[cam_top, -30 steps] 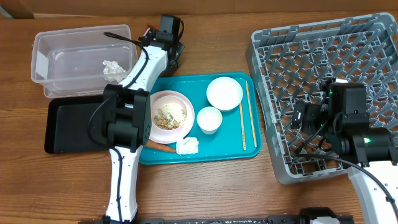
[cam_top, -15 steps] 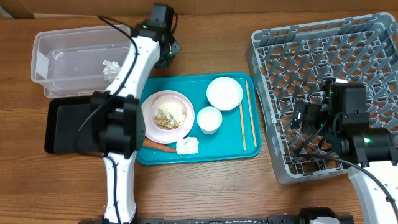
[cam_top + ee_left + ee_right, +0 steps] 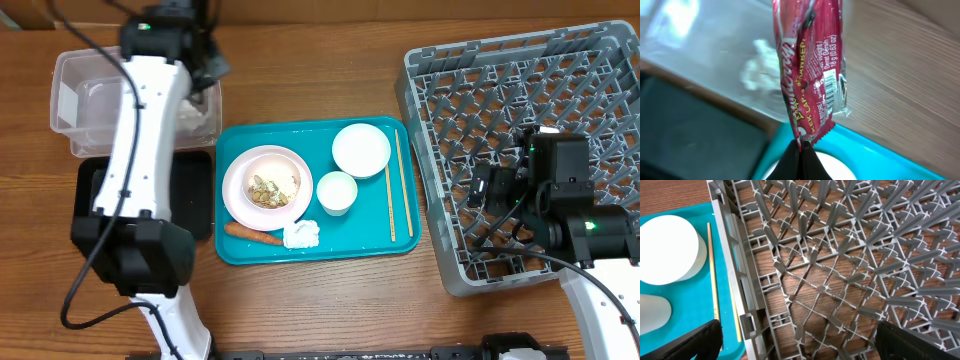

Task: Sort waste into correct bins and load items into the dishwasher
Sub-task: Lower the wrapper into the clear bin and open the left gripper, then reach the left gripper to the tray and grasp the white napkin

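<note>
The wrapper [image 3: 810, 75] hangs across the end of the tub, so it would end up on the tub's rim or the table if I opened my left gripper now. My left gripper should keep holding it and move about 8 cm to the left and about 2 cm down first, then let go.
My left gripper [image 3: 203, 68] is shut on the bottom edge of the red-and-white snack wrapper [image 3: 810, 75], which hangs over the right end of the clear tub [image 3: 90, 100]. A tissue wad [image 3: 760, 62] lies in the tub. The black tray [image 3: 195, 190] sits in front of the tub. On the teal tray [image 3: 370, 240] are the plate [image 3: 240, 170] with food scraps [image 3: 268, 188], a carrot [image 3: 252, 233], a tissue wad [image 3: 301, 235], the bowl [image 3: 361, 150], the cup [image 3: 337, 192] and the chopsticks [image 3: 397, 185]. My right gripper [image 3: 802, 345] is open and empty over the grey dish rack [image 3: 520, 100].
The left arm's white links stretch from the front edge over the black tray to the tub. The rack's left wall [image 3: 735, 280] stands between my right gripper and the teal tray. Bare wooden table lies in front of the teal tray.
My left gripper has swung left from behind the teal tray to over the clear tub's right end, carrying the wrapper. The right arm has not moved.
</note>
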Motion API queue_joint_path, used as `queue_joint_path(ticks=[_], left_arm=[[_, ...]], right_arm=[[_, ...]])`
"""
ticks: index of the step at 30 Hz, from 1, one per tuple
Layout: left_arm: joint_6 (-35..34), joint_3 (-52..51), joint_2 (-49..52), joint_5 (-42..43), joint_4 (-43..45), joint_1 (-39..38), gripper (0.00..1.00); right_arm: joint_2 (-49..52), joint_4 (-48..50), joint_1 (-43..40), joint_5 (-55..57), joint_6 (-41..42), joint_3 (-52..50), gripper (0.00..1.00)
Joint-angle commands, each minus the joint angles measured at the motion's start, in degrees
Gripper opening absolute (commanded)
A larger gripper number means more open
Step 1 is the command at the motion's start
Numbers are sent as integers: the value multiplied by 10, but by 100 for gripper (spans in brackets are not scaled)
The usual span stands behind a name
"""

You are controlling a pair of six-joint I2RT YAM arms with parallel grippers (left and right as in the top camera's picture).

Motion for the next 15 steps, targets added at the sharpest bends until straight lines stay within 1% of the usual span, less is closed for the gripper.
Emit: queue_joint_path(ticks=[1, 5, 6, 7, 11, 12, 14, 15], left_arm=[[11, -4, 17, -22, 10, 40, 4], [11, -4, 32, -15, 16, 72, 4], [11, -4, 34, -10, 16, 77, 10], [11, -4, 36, -5, 16, 81, 23], [25, -3, 37, -5, 20, 85, 31], [28, -3, 35, -3, 19, 85, 35], [53, -2, 29, 32, 15, 83, 40], [70, -2, 25, 67, 8, 80, 42]], right_arm=[[-5, 3, 1, -2, 3, 16, 100], [-5, 3, 1, -2, 3, 16, 100], [-5, 3, 1, -2, 3, 16, 100], [-5, 3, 1, -2, 3, 16, 100], [-5, 3, 1, -2, 3, 16, 100], [-5, 3, 1, -2, 3, 16, 100], [-5, 3, 1, -2, 3, 16, 100], [-5, 3, 1, -2, 3, 16, 100]])
